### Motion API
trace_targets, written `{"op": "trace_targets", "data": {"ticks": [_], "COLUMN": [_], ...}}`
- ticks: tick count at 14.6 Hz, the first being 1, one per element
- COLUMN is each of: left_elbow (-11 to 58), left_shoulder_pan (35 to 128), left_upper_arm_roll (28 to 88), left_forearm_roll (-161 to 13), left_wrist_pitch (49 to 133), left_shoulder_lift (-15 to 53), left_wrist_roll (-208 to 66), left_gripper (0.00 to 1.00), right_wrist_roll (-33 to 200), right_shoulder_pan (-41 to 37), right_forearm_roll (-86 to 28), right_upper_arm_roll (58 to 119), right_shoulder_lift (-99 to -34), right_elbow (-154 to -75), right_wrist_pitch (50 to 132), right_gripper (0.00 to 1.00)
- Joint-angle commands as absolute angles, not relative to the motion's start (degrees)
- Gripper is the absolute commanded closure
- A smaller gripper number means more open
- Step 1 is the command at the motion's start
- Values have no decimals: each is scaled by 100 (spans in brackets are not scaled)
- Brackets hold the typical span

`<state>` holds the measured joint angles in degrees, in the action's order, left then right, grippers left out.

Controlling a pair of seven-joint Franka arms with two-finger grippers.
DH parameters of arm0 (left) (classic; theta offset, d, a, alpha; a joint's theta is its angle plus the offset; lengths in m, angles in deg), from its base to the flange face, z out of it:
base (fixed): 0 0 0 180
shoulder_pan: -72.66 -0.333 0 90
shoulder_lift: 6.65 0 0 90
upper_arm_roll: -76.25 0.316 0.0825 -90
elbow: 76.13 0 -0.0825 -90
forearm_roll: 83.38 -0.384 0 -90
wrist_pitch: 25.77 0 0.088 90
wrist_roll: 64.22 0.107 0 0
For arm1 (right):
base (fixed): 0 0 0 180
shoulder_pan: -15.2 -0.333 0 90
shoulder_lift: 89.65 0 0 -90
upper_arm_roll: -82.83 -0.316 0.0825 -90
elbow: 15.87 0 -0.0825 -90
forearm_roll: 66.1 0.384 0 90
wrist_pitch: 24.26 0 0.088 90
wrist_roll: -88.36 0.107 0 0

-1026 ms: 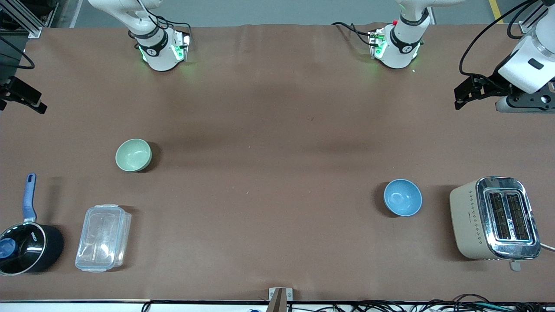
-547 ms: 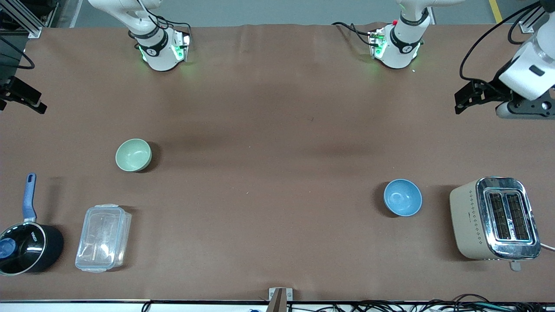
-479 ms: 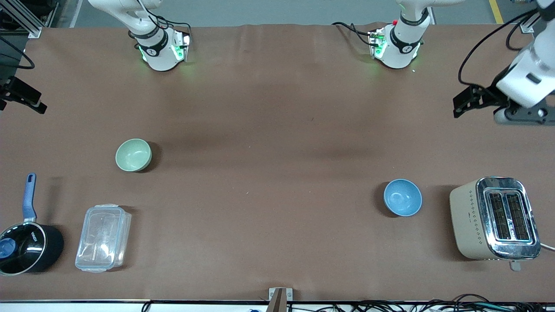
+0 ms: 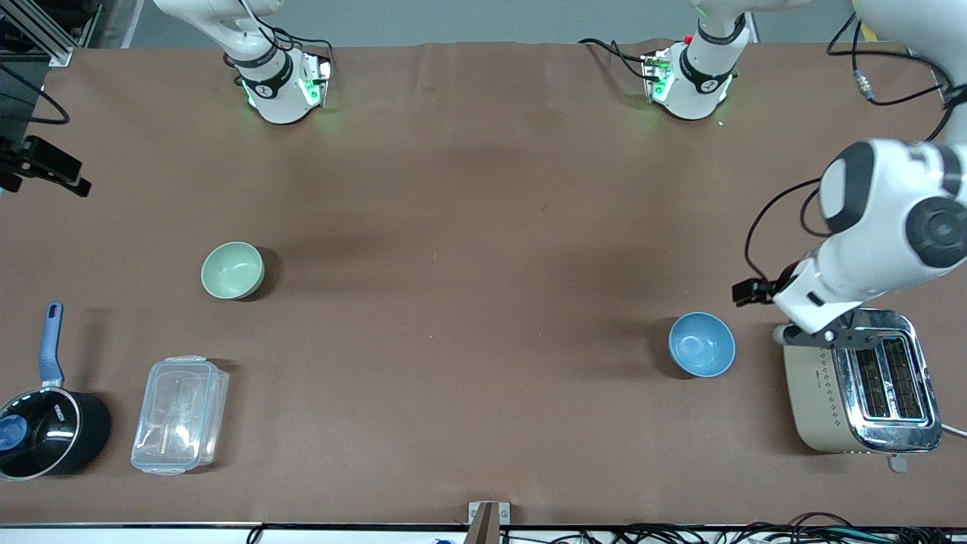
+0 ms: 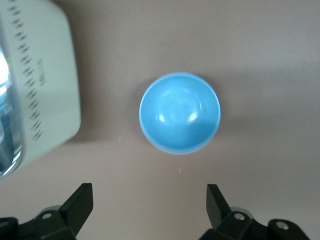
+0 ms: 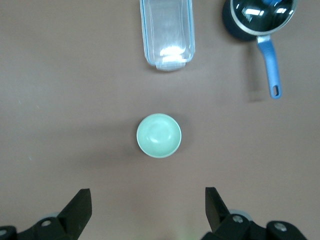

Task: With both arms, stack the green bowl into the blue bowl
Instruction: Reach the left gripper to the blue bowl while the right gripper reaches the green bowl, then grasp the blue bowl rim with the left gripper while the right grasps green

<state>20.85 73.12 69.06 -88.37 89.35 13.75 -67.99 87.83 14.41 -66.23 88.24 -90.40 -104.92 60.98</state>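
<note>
I will next grab the green bowl by its rim [image 4: 233, 245] with my right gripper, so that I can stack it into the blue bowl [image 4: 702, 344].
The green bowl [image 4: 233, 270] sits upright and empty on the brown table toward the right arm's end; it also shows in the right wrist view [image 6: 159, 135]. The blue bowl [image 4: 702, 344] sits upright and empty toward the left arm's end, beside the toaster, and it shows in the left wrist view [image 5: 179, 113]. My left gripper [image 4: 752, 292] [image 5: 150, 200] is open and empty, up in the air over bare table close to the blue bowl. My right gripper [image 4: 57, 175] [image 6: 147, 200] is open and empty, high over bare table short of the green bowl.
A beige and chrome toaster [image 4: 861, 381] [image 5: 35, 85] stands close beside the blue bowl. A clear plastic container [image 4: 180, 414] [image 6: 167, 32] and a black saucepan with a blue handle [image 4: 45, 431] [image 6: 260, 17] lie nearer to the front camera than the green bowl.
My left arm has swung from the table's end down to the blue bowl, and its gripper now hangs beside the toaster. My right gripper has barely shifted. The bowls have not moved.
</note>
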Motion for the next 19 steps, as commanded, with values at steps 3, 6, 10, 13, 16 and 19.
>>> {"op": "trace_targets", "data": {"ticks": [3, 6, 10, 13, 16, 19], "left_elbow": [2819, 2802, 2767, 2723, 2723, 2731], "left_shoulder_pan": [7169, 7020, 7011, 7037, 7055, 7099], "left_upper_arm_roll": [6904, 6940, 6931, 6931, 6896, 6573], "left_forearm_roll": [-9103, -9147, -9173, -9173, -9094, -9077], "left_wrist_pitch": [10657, 11212, 11336, 11327, 11292, 11118], "left_shoulder_lift": [2014, 2472, 2719, 2772, 2763, 2641], "left_wrist_roll": [-6887, -6896, -6940, -7168, -7265, -7930], "left_gripper": [0, 6, 45, 85, 99, 100], "right_wrist_roll": [8475, 8422, 8422, 8265, 8255, 8255], "right_shoulder_pan": [1450, 1441, 1450, 1476, 1494, 1502], "right_forearm_roll": [-6566, -6724, -6760, -6760, -6760, -6725], "right_upper_arm_roll": [9074, 9083, 9118, 9214, 9232, 9232], "right_shoulder_lift": [-9106, -9071, -8826, -8246, -7823, -7612], "right_elbow": [-12403, -13528, -14698, -15025, -15043, -15052], "right_wrist_pitch": [7441, 8837, 10841, 11889, 12242, 12331], "right_gripper": [0, 0, 0, 0, 0, 0]}}
